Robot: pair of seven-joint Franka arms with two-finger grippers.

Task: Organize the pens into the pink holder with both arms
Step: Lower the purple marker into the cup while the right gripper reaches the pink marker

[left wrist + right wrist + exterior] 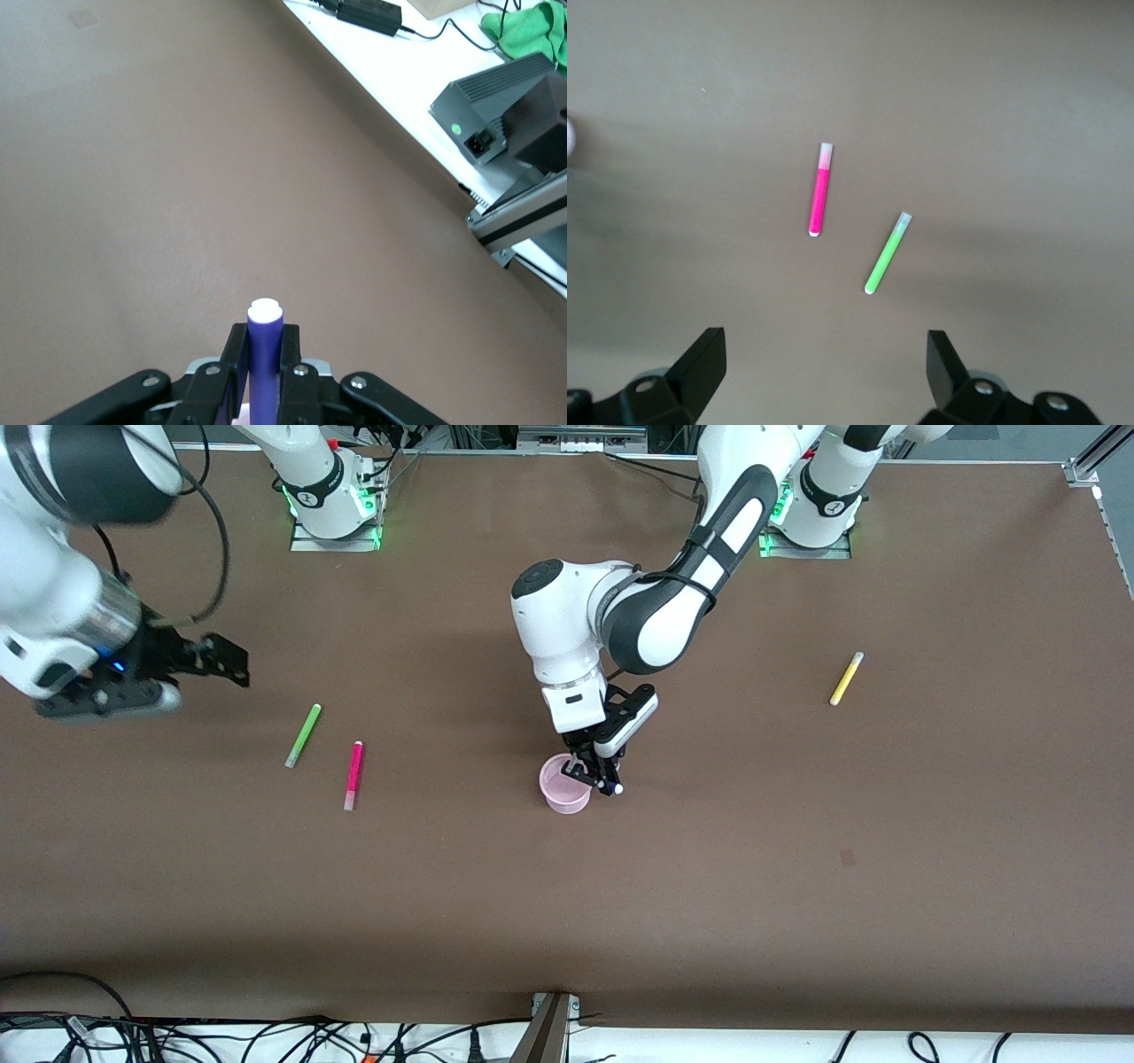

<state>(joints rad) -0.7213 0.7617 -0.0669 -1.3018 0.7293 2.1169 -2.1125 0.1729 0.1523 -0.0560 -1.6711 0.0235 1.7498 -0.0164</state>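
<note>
The magenta-pink pen should be reached by my right gripper and grabbed by its white-tipped magenta end (358, 749). The pen's pale translucent end (350, 799) then stays free to go into the pink holder.
My left gripper (599, 776) is shut on the dark purple pen (264, 354), whose white end sticks out past the fingertips. It hovers over the rim of the pink holder (564, 784) near the table's middle. The green pen (303, 735) and the magenta-pink pen (353, 775) lie side by side toward the right arm's end; both show in the right wrist view, green (887, 253) and magenta (819, 191). The yellow pen (846, 678) lies toward the left arm's end. My right gripper (226, 662) is open and empty, up in the air beside the green pen.
The brown table (797, 850) ends in a front edge with cables and a post (549, 1027). In the left wrist view a white bench with a grey box (505, 102) lies past the table edge.
</note>
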